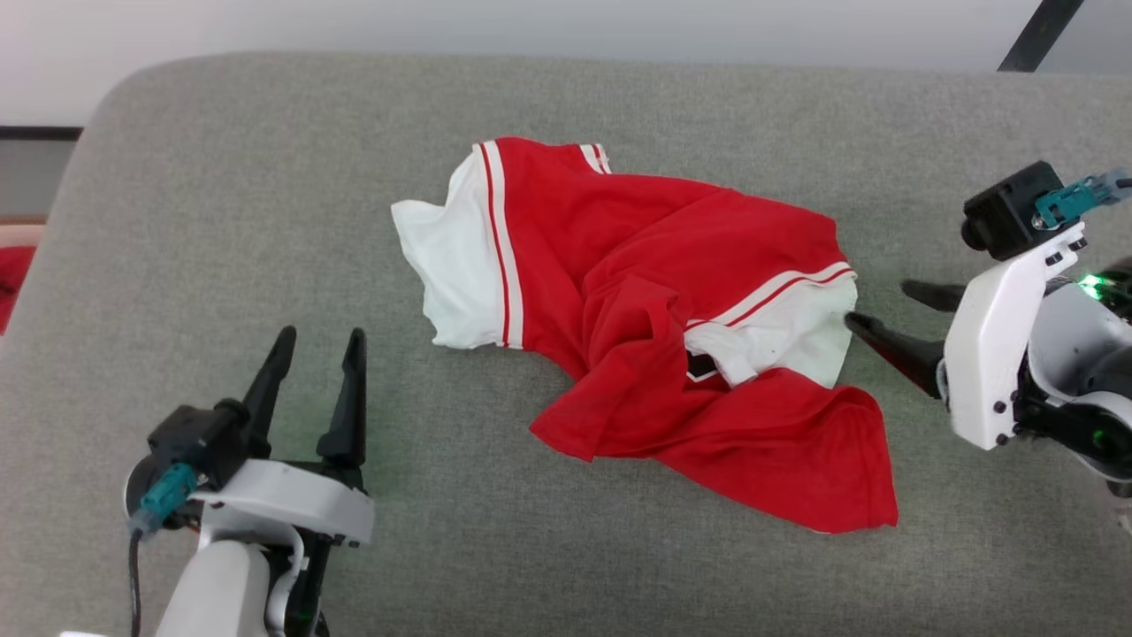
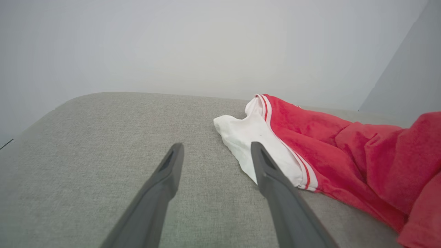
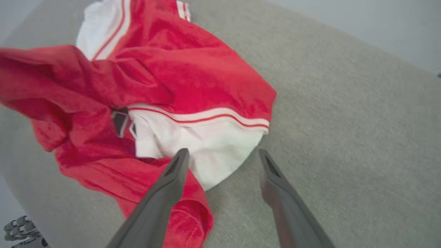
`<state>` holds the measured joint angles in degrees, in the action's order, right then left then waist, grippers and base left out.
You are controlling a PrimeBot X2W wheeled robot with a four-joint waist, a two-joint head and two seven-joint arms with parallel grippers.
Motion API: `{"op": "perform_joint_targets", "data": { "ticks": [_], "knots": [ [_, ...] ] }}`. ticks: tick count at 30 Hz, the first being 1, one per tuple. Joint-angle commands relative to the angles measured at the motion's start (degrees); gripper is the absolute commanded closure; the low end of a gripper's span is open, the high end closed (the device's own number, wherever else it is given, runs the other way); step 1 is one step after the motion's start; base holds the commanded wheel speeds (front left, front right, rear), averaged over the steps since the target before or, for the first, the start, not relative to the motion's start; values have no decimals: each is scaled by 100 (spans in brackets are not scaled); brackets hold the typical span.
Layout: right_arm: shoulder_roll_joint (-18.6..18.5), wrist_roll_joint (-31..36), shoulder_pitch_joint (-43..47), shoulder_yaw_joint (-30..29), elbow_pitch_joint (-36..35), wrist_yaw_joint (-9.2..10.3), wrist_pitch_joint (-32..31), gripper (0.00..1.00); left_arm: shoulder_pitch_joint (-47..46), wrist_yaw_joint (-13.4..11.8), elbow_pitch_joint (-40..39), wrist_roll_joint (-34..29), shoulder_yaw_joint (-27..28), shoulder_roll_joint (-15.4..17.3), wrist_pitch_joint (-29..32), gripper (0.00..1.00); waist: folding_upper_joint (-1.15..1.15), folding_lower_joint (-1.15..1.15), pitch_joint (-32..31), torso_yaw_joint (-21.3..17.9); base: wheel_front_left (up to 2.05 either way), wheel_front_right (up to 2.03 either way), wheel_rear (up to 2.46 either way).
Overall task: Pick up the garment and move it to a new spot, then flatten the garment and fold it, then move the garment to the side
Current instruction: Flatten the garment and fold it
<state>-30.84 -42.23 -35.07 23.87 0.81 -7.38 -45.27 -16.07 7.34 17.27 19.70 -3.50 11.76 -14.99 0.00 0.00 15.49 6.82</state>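
Note:
The robot's right gripper needs to flatten the crumpled red jersey, so it should next grab the jersey by the white sleeve beside the black lettering.
The garment [image 1: 654, 327] is a red jersey with white sleeve panels and red-and-white stripe trim, lying crumpled in the middle of a grey cushion [image 1: 221, 221]. A bit of black lettering [image 1: 700, 364] peeks out of the folds. My left gripper [image 1: 318, 338] stands open at the lower left, apart from the cloth. In the left wrist view the garment [image 2: 310, 144] has its white sleeve just beyond the right finger [image 2: 275, 179]. My right gripper [image 1: 875, 305] is open at the garment's right edge, beside the white sleeve [image 3: 206, 144], holding nothing.
The cushion's rounded back edge [image 1: 566, 66] meets a pale wall. A red patch [image 1: 13, 274] shows off the cushion's left side. A dark bar [image 1: 1039, 35] slants at the top right. Bare cushion lies left of the garment and along the front.

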Motion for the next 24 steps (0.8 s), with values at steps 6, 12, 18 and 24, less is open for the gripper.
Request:
{"op": "perform_joint_targets", "data": {
  "ticks": [6,12,18,24],
  "knots": [
    [76,77,-246,8,632,-23,-614,0,-166,19,-22,49,-71,0,-22,0,0,0,230,63,0,0,0],
    [216,245,-525,148,1202,-23,-769,0,-260,19,-8,76,-109,-77,-23,0,0,0,385,178,0,0,0],
    [379,272,-652,293,1692,-23,-955,0,-320,18,-20,93,-106,-154,-23,0,0,0,548,266,0,0,0],
    [503,295,-685,500,1957,-23,-913,0,-382,19,18,92,-121,-239,-23,0,0,0,630,315,0,0,0]
  ]
}}
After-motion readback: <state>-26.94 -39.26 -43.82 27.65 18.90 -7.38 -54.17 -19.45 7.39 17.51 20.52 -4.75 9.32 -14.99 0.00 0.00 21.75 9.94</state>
